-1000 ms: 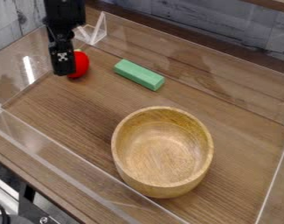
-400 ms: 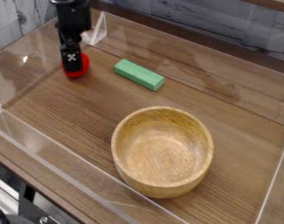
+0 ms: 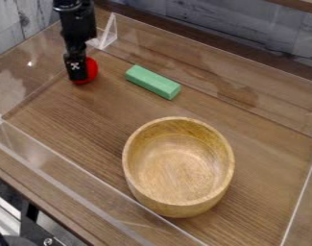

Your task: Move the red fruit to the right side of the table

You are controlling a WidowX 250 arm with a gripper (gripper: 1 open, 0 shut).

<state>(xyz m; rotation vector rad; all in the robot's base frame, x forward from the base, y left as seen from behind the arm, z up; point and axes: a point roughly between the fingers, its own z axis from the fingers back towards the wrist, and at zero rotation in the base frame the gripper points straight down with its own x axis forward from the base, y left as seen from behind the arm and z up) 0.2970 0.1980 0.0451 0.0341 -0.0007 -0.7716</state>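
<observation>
The red fruit needs to go to the right side of the table, so my gripper should next grab its round body (image 3: 84,73).
The red fruit (image 3: 89,74) lies at the far left of the brown wooden table (image 3: 68,135), mostly covered by my black gripper (image 3: 78,68). Pointing straight down, the gripper stands low over the fruit with its fingers spread open on either side. Only the fruit's right and lower edges show past the fingers. I cannot tell whether the fingers touch it.
A flat green block (image 3: 153,82) lies just right of the fruit. A round wooden bowl (image 3: 179,122) sits in the near middle of the table. Clear acrylic walls (image 3: 30,58) stand along the table's edges, close behind and left of the gripper.
The gripper has come down and shifted slightly right over the red fruit, which it now covers more. The fruit, block and bowl have not moved.
</observation>
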